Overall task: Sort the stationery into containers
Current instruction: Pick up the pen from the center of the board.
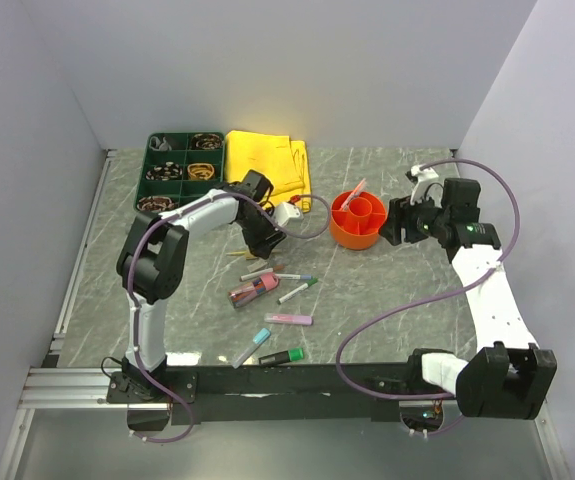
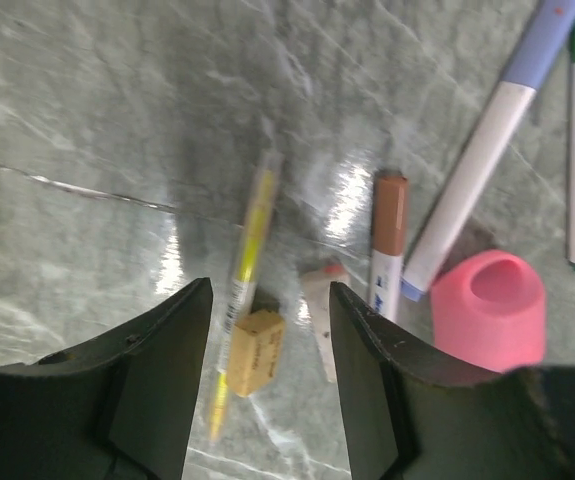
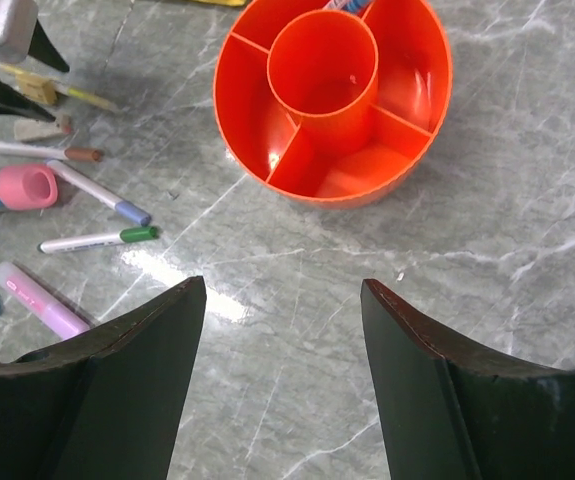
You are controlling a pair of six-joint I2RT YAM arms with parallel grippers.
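My left gripper's fingers are on either side of but above the yellow pen beside the tan eraser (image 2: 250, 351) in the left wrist view, so it lowers before closing.
My left gripper (image 2: 270, 300) is open, low over the table, with a small tan eraser (image 2: 250, 351) and a thin yellow pen (image 2: 244, 258) between its jaws. A pale eraser bit (image 2: 317, 303), a brown-capped marker (image 2: 386, 240), a blue-capped marker (image 2: 484, 160) and a pink cap (image 2: 491, 308) lie to the right. In the top view this gripper (image 1: 264, 245) sits above the scattered pens (image 1: 267, 290). My right gripper (image 3: 284, 300) is open and empty, just beside the round orange pot (image 3: 407, 110), which holds a pink pen (image 1: 354, 190). The dark green tray (image 1: 150, 160) stands at the back left.
A folded yellow cloth (image 1: 265, 165) lies beside the tray. More markers lie near the front edge: a pink highlighter (image 1: 289, 319), a blue-capped one (image 1: 252, 346) and a green one (image 1: 281, 356). White walls close the table on three sides.
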